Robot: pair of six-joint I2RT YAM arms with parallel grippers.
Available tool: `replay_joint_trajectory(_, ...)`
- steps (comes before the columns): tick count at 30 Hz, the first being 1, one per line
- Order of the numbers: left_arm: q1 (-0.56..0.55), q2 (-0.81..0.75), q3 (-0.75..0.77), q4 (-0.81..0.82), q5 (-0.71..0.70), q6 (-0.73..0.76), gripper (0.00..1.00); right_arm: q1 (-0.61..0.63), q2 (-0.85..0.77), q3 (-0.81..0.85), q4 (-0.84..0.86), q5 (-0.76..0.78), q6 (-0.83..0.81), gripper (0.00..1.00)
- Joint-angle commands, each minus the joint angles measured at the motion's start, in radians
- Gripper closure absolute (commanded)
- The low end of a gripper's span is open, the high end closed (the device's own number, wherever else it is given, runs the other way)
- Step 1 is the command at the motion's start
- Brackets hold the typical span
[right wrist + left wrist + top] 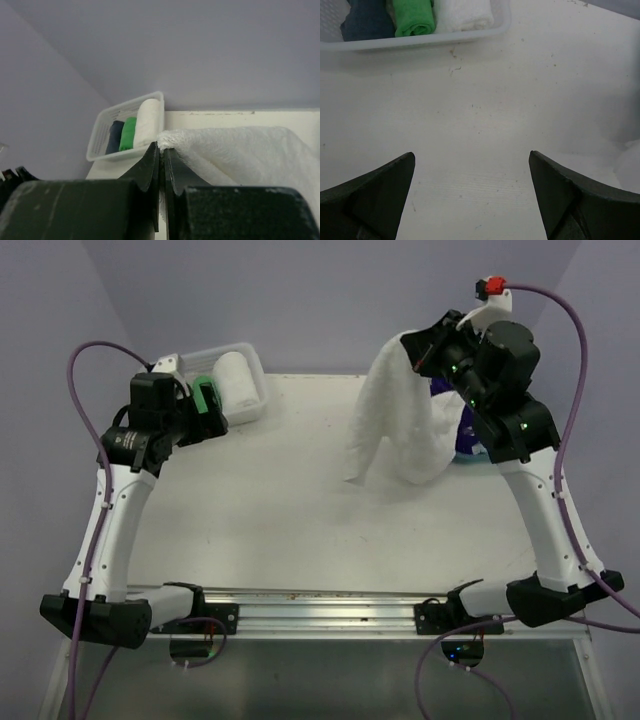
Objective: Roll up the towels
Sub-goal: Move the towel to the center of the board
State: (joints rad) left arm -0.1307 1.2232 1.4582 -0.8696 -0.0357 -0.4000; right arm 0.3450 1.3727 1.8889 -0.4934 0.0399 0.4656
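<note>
The left gripper should next take hold of the white towel's free edge (357, 476) (626, 168), away from the right gripper. The robot will then spread the towel out for rolling.
A white towel (400, 420) hangs from my right gripper (415, 348), lifted at the back right of the table, its lower edge trailing on the tabletop. In the right wrist view the jaws are shut on the towel's edge (167, 140), with the cloth (250, 155) draping to the right. My left gripper (215, 425) is open and empty at the back left, just in front of the basket; its fingers (375, 195) frame bare tabletop in the left wrist view. A blue-purple towel (462, 435) lies partly hidden behind the white one.
A white basket (255, 400) at the back left holds rolled towels: white (465, 14), green (412, 17) and dark blue (365, 22). It also shows in the right wrist view (102, 132). A metal rail (320, 605) runs along the near table edge.
</note>
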Motion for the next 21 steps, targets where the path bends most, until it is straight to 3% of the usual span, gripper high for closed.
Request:
replay_joint_trajectory(1, 0.016, -0.034, 0.054, -0.037, -0.033, 0.013, 0.0, 0.057, -0.04, -0.082, 0.09, -0.057, -0.001, 1.0)
replay_joint_trajectory(6, 0.017, -0.018, 0.024, -0.011, 0.019, 0.03, 0.0, 0.11, 0.008, -0.331, 0.15, -0.101, 0.093, 1.0)
replay_joint_trajectory(7, 0.017, -0.011, 0.015, -0.003, 0.069, 0.041, 0.01, 0.114, 0.025, -0.364, 0.151, -0.113, 0.097, 0.83)
replay_joint_trajectory(9, 0.016, 0.016, -0.019, -0.006, 0.106, 0.062, 0.02, 0.114, 0.086, -0.408, 0.093, -0.117, 0.071, 0.64)
replay_joint_trajectory(10, 0.016, 0.027, -0.038, 0.007, 0.138, 0.066, 0.02, 0.114, 0.101, -0.419, 0.064, -0.107, 0.041, 0.46)
replay_joint_trajectory(13, -0.024, 0.027, -0.137, 0.066, 0.186, 0.04, 0.02, 0.103, 0.111, -0.503, 0.001, -0.043, 0.004, 0.32)
replay_joint_trajectory(17, -0.2, 0.096, -0.203, 0.127, 0.126, -0.032, 0.02, 0.031, 0.078, -0.704, 0.01, -0.035, 0.011, 0.3)
replay_joint_trajectory(21, -0.234, 0.134, -0.297, 0.175, 0.141, -0.08, 0.03, -0.055, 0.062, -0.835, 0.012, -0.077, 0.016, 0.3)
